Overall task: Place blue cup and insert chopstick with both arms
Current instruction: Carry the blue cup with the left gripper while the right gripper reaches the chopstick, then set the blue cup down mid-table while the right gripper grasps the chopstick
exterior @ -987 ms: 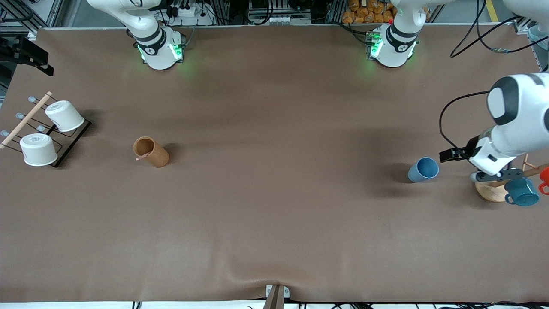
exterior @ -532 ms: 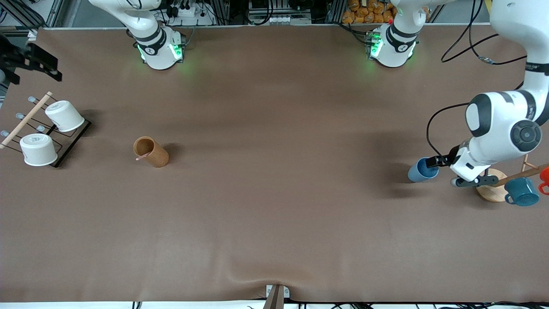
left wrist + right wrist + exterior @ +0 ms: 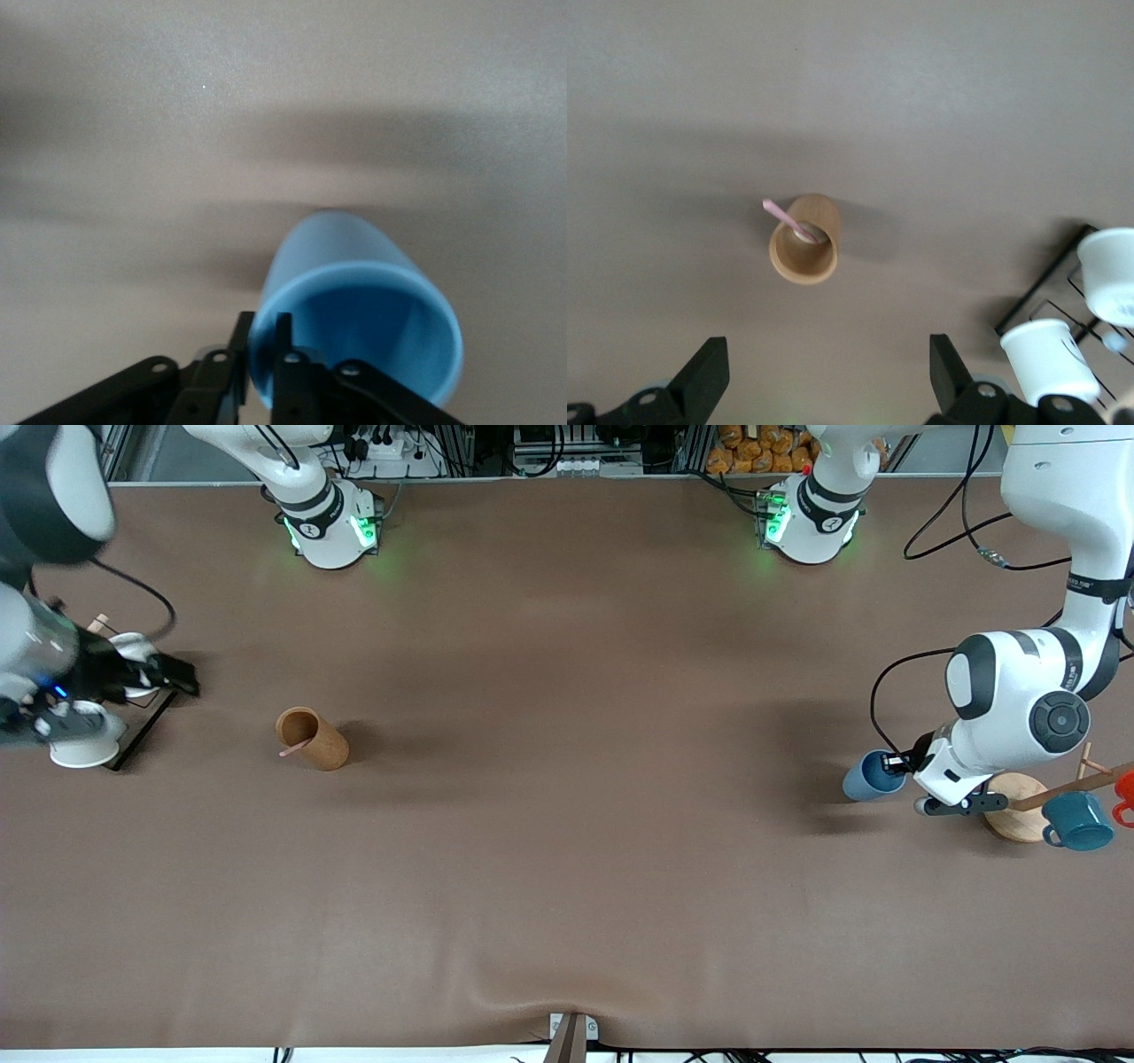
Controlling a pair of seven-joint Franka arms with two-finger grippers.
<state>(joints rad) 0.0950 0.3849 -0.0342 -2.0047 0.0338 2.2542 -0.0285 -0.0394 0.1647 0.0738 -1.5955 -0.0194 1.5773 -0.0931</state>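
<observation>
The pink chopstick needs to go into the blue cup (image 3: 870,777), so next I will grab the chopstick by its protruding end (image 3: 287,751) with my right gripper and insert it.
The blue cup (image 3: 870,777) stands upright near the left arm's end of the table. My left gripper (image 3: 897,763) is at its rim. In the left wrist view one black finger (image 3: 239,341) is outside the cup's (image 3: 341,257) wall and the other is inside, pinching the rim. The pink chopstick (image 3: 295,748) leans in a brown wooden cup (image 3: 312,738) toward the right arm's end. My right gripper (image 3: 182,682) hangs open and empty over the white-cup rack. The right wrist view shows its wide-open gripper (image 3: 824,376), the brown cup (image 3: 803,241) and the chopstick (image 3: 782,215).
A black wire rack with two white cups (image 3: 81,746) sits at the right arm's end; it shows in the right wrist view (image 3: 1050,359). A wooden mug stand (image 3: 1019,817) with a teal mug (image 3: 1079,821) and a red mug (image 3: 1125,788) stands beside the blue cup.
My left gripper came down from beside the mug stand to the blue cup's rim. My right arm swung into view from the table's edge to over the white-cup rack.
</observation>
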